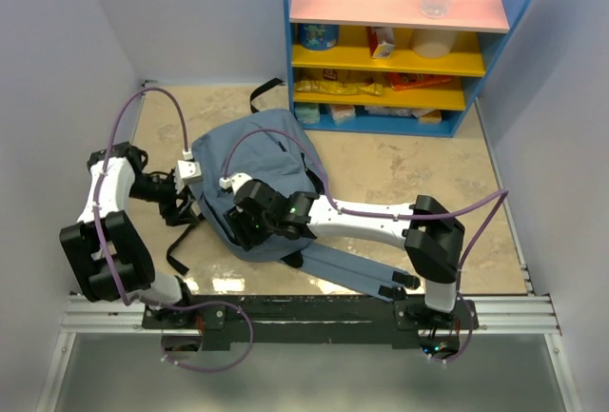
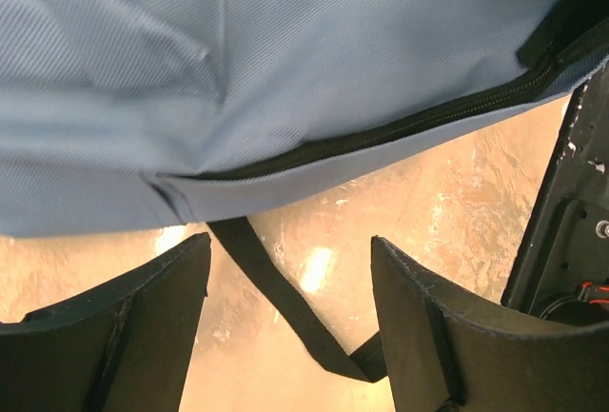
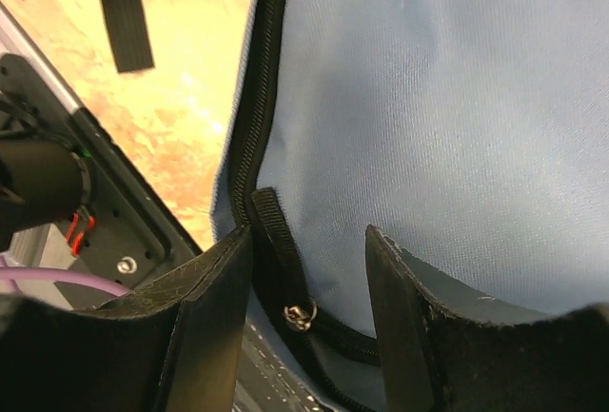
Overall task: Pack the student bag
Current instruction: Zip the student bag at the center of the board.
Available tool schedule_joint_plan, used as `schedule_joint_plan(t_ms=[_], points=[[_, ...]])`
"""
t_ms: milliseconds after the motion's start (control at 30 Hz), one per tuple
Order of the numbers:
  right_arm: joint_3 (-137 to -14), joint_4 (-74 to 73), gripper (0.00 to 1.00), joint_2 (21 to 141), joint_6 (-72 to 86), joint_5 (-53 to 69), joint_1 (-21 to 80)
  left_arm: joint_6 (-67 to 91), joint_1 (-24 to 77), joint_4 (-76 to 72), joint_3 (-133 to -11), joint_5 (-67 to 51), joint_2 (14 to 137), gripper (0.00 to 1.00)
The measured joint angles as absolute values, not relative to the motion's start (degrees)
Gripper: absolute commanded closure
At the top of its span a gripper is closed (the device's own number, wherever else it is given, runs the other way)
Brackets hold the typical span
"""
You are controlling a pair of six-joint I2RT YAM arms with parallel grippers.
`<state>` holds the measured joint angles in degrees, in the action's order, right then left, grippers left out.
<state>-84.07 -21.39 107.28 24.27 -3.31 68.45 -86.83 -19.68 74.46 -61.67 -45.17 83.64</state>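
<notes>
My right gripper should close on the black pull tab [image 3: 276,231] between its open fingers to catch it.
The student bag [image 1: 262,160], a grey-blue backpack, lies flat in the middle of the table with its shoulder straps [image 1: 352,274] trailing toward the near edge. At its left edge my left gripper [image 1: 186,198] is open. The left wrist view has the bag [image 2: 285,69] with its black zipper line [image 2: 381,131] just above the left gripper [image 2: 290,245], and a thin black strap [image 2: 285,307] lies on the table between the fingers. My right gripper [image 1: 249,222] rests on the bag's near-left corner. It [image 3: 306,236] is open, straddling the zipper's black pull tab [image 3: 276,231] and metal ring [image 3: 300,315].
A blue shelf unit [image 1: 400,41] with pink and yellow boards holds bottles, cups and snack packs at the back right. White walls close in the left and right sides. A metal rail [image 1: 314,309] runs along the near edge.
</notes>
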Motion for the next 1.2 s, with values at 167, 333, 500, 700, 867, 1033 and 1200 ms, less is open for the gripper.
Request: schedule_joint_plan(t_ms=[167,333,500,700,867,1033,1200], points=[[-83.0,-20.4,0.5,107.3,24.6,-3.3,68.5,-86.8,-20.9,74.7,-61.8,-46.7,84.0,0.27],[-83.0,-19.7,0.71,107.3,24.6,-3.5,68.5,-86.7,-20.9,74.7,-62.3,-47.6,84.0,0.27],[-83.0,-19.2,0.92,107.3,24.6,-4.9,68.6,-86.7,-20.9,74.7,-62.4,-47.8,83.5,0.27],[-83.0,-19.3,0.96,107.3,24.8,-6.1,68.6,-86.6,-20.9,74.7,-62.4,-47.8,82.7,0.26],[-82.9,-19.3,1.0,106.9,25.1,-7.6,68.7,-86.0,-17.9,74.5,-62.4,-47.2,80.8,0.22],[-81.5,-18.5,1.0,104.3,27.2,-10.3,68.7,-85.3,-5.6,74.7,-61.5,-48.6,72.4,0.2],[-77.2,-15.6,1.0,100.1,30.2,-11.7,68.6,-85.1,-1.8,75.5,-60.8,-50.8,71.9,0.2]])
